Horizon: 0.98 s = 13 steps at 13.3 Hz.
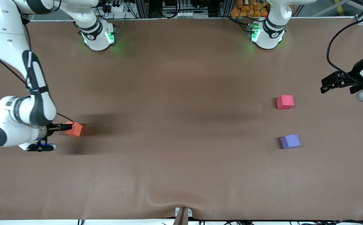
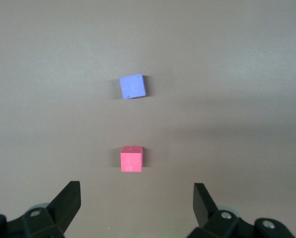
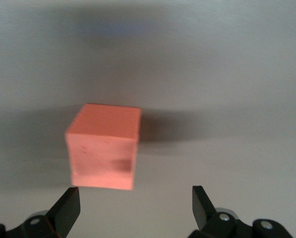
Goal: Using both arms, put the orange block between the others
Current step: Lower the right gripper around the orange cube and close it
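Observation:
The right gripper next needs to grab the orange block point(image 1: 74, 129) by its two opposite sides, so that it can place the orange block between the pinkish-red cube point(image 1: 285, 102) and the bluish-purple cube.
The orange block point(image 1: 74, 129) point(image 3: 104, 146) lies on the brown table toward the right arm's end. My right gripper point(image 1: 66, 127) point(image 3: 135, 198) is low over the table just short of it, open, with the block ahead of the fingertips and off toward one finger. The others lie toward the left arm's end: a pinkish-red cube point(image 1: 285, 102) point(image 2: 131, 159), and a bluish-purple cube point(image 1: 290, 141) point(image 2: 133, 87) nearer to the front camera, with a gap between them. My left gripper point(image 1: 325, 86) point(image 2: 137, 191) waits open and empty high up, near the table's end.
The two arm bases point(image 1: 98, 37) point(image 1: 267, 34) stand along the table's edge farthest from the front camera. The brown mat point(image 1: 181, 109) has a wrinkle over a bracket point(image 1: 183, 214) at the edge nearest that camera. A black cable point(image 1: 333, 47) loops above the left wrist.

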Each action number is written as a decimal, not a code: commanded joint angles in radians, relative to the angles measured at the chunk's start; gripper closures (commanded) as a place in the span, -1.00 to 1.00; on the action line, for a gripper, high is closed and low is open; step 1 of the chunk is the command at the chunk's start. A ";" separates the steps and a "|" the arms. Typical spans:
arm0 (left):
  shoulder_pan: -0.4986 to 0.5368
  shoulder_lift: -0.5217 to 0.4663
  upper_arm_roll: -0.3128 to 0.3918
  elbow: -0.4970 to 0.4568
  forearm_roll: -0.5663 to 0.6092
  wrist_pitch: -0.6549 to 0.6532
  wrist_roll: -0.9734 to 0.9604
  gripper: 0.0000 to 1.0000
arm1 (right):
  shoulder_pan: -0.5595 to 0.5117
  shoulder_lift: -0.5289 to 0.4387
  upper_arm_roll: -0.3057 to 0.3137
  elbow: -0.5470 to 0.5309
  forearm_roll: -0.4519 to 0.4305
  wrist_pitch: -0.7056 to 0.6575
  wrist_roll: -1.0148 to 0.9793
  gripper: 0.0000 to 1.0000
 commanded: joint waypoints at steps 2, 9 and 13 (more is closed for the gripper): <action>0.004 0.001 -0.005 0.009 0.008 -0.010 0.001 -1.00 | -0.003 -0.033 0.016 -0.049 -0.001 0.017 0.086 -1.00; 0.004 0.001 -0.005 0.007 0.007 -0.010 0.000 -1.00 | 0.067 -0.030 0.016 -0.154 -0.003 0.203 0.216 -1.00; 0.001 0.001 -0.005 0.007 -0.001 -0.010 -0.002 -1.00 | 0.060 -0.031 0.016 -0.161 -0.004 0.204 0.137 -1.00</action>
